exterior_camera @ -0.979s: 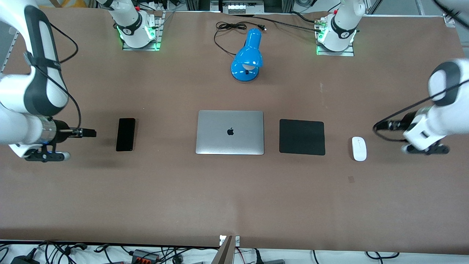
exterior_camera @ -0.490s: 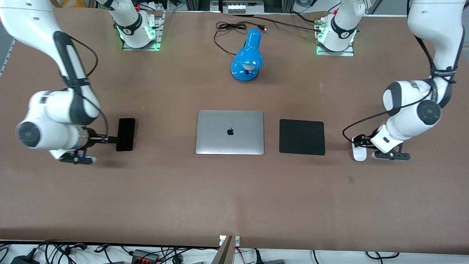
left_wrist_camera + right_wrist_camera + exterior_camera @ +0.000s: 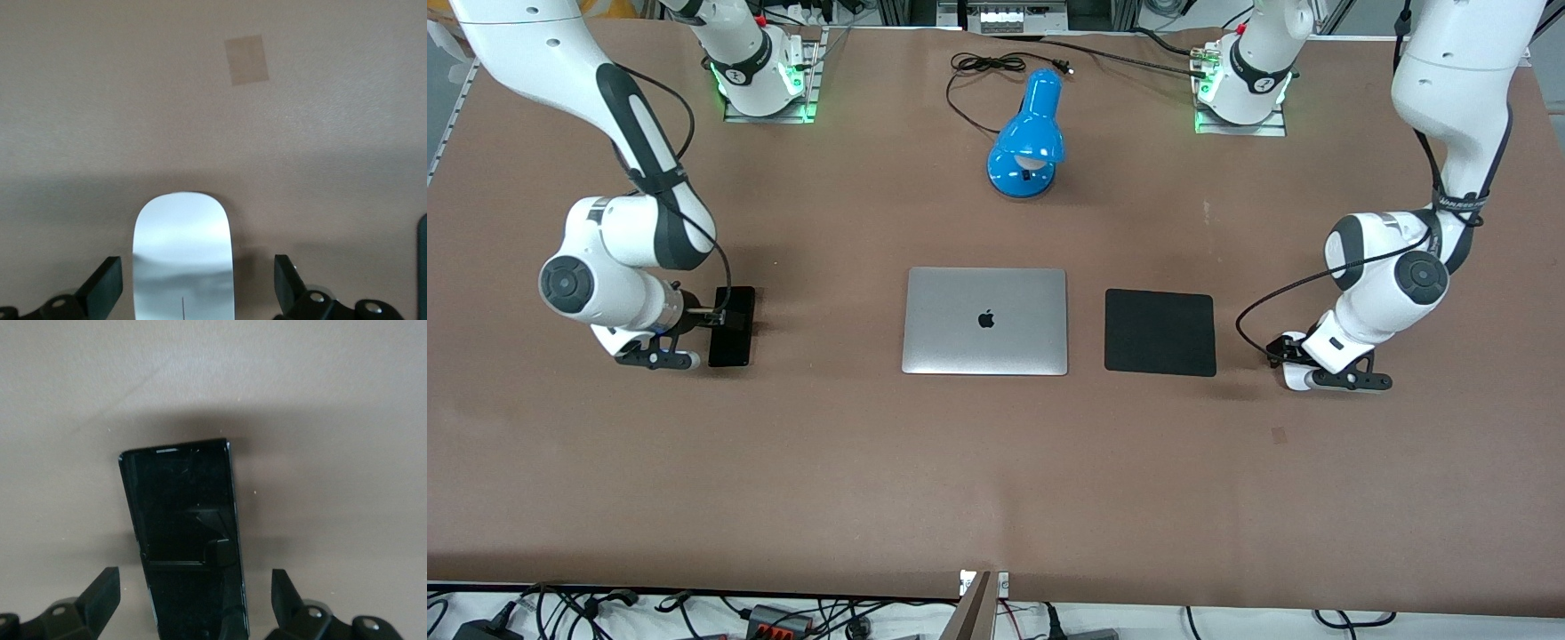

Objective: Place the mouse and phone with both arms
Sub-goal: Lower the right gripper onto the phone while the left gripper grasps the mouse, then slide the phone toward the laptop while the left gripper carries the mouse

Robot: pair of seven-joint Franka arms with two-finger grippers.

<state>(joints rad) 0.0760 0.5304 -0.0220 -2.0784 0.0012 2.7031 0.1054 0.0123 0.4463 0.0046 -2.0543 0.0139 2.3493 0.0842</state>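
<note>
My fingers are low on either side of the white mouse in the left wrist view. My left gripper should close on the mouse now.
The black phone (image 3: 734,331) lies flat beside the laptop, toward the right arm's end of the table. My right gripper (image 3: 716,318) hangs low over it, open. In the right wrist view its fingers (image 3: 103,593) stand apart on either side of the phone (image 3: 180,513) without touching it. The white mouse (image 3: 1295,379) lies beside the black pad, toward the left arm's end, mostly hidden under my left gripper (image 3: 1294,356). In the left wrist view the mouse (image 3: 183,247) sits between the open fingers (image 3: 288,280), with a gap on both sides.
A shut silver laptop (image 3: 985,320) lies mid-table, with a black square pad (image 3: 1160,332) beside it. A blue desk lamp (image 3: 1027,133) and its cable lie farther from the front camera. A small tape patch (image 3: 1279,434) marks the brown table nearer the camera than the mouse.
Both arms swung inward and down. The right gripper came over the phone, the left gripper over the mouse. Phone and mouse have not moved; both grippers stayed open.
</note>
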